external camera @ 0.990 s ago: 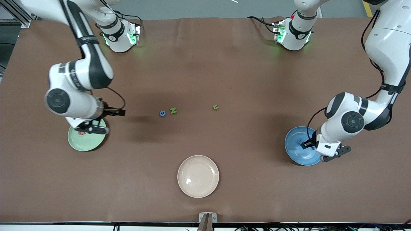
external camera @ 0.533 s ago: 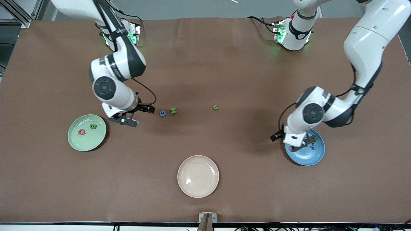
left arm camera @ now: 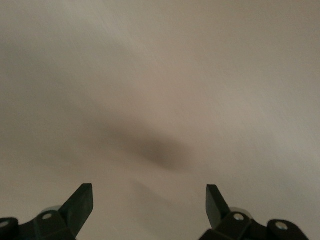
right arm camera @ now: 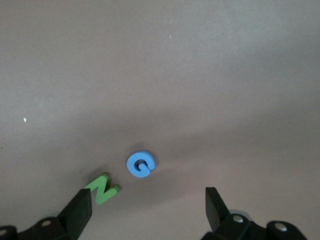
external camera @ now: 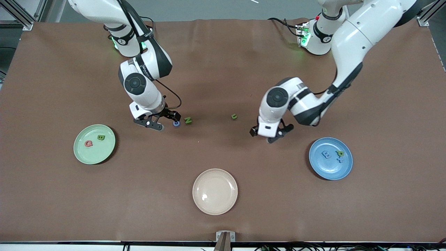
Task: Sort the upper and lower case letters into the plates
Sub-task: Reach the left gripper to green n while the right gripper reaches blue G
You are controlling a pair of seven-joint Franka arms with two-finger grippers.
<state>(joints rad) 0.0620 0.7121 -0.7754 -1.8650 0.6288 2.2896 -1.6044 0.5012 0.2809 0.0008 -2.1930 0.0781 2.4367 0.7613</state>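
Next, the left gripper grabs the green u's outer edges, to sort the lower case letters onto the blue plate (external camera: 327,170).
The mint green plate (external camera: 87,155) at the right arm's end holds a red letter (external camera: 89,143) and a green B (external camera: 101,137). The blue plate (external camera: 327,170) at the left arm's end holds a blue B (external camera: 326,154), a green letter (external camera: 340,153) and a small blue letter (external camera: 340,160). A blue G (external camera: 176,123), a green N (external camera: 188,120) and a green u (external camera: 234,116) lie mid-table. My right gripper (external camera: 166,118) is open just over the G (right arm camera: 140,164) and N (right arm camera: 102,189). My left gripper (external camera: 268,136) is open and empty (left arm camera: 150,205) over bare table beside the u.
A cream-beige plate (external camera: 215,191) stands empty near the front camera's edge, mid-table. The brown table cover (external camera: 223,69) lies flat. The arms' bases stand along the edge farthest from the front camera.
Both arms have swung from over their plates toward the table's middle. The right gripper now hovers by the G and N, the left near the u. The letters in both plates have come into view.
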